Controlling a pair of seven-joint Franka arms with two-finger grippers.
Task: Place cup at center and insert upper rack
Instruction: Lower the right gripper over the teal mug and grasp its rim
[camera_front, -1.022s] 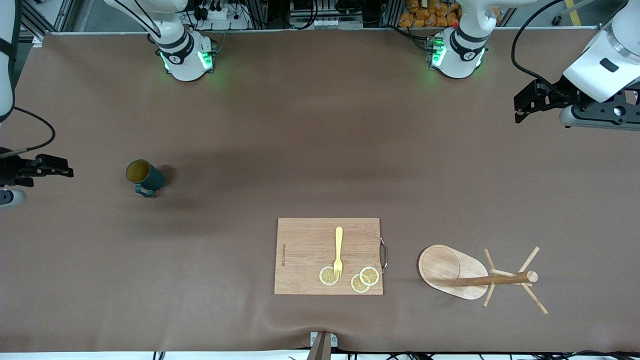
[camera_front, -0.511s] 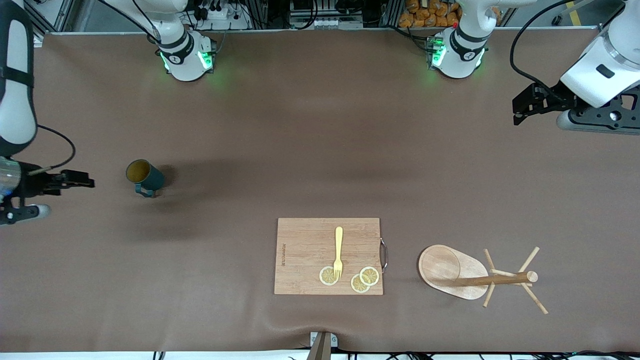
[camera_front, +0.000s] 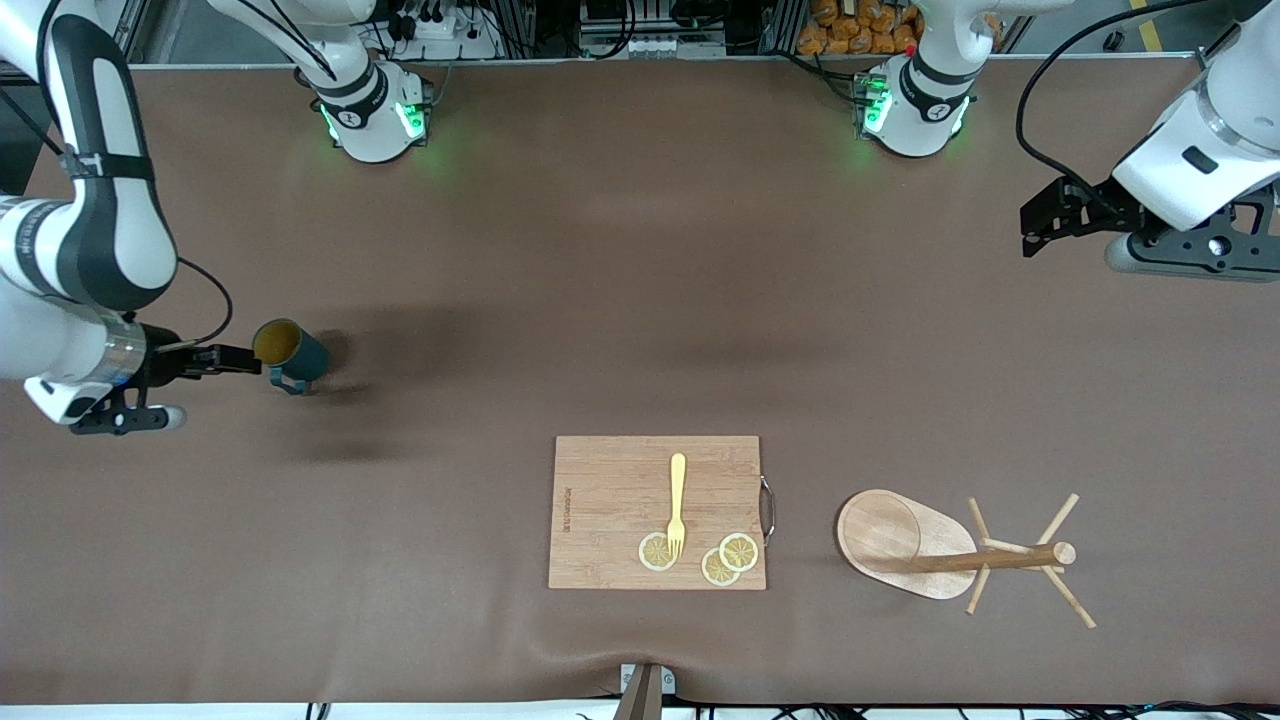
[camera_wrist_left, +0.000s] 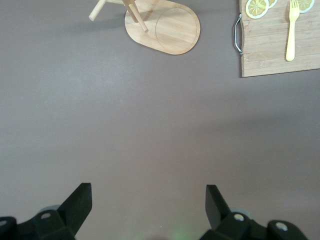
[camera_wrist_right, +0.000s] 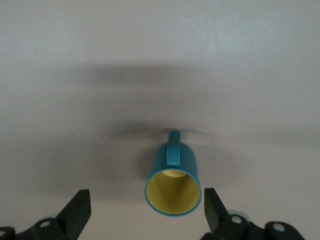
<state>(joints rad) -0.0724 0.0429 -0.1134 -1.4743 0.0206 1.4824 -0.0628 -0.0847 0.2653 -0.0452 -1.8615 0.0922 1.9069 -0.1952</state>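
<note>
The right gripper grabs the teal cup by its rim next, leaving the cup's handle free for the upper rack (camera_front: 935, 555).
The cup (camera_front: 290, 355), dark teal with a yellowish inside, stands on the brown mat toward the right arm's end of the table, its handle turned to the front camera. My right gripper (camera_front: 238, 362) is open just beside it. In the right wrist view the cup (camera_wrist_right: 172, 182) lies close ahead of the open right gripper (camera_wrist_right: 147, 210), nearer one finger, untouched. The upper rack (camera_front: 935, 555), a wooden mug tree, stands upright beside the cutting board, toward the left arm's end. My left gripper (camera_front: 1028, 230) hangs open over bare mat, and in its wrist view the left gripper (camera_wrist_left: 147, 205) holds nothing.
A wooden cutting board (camera_front: 657, 512) lies near the front edge with a yellow fork (camera_front: 677, 503) and lemon slices (camera_front: 728, 558) on it; a metal handle faces the rack. The left wrist view shows the rack's oval base (camera_wrist_left: 167, 30) and the board (camera_wrist_left: 280, 50).
My right arm has swung in from the table's end and its gripper now sits right beside the cup. The left gripper has drifted slightly. Cup and rack have not moved.
</note>
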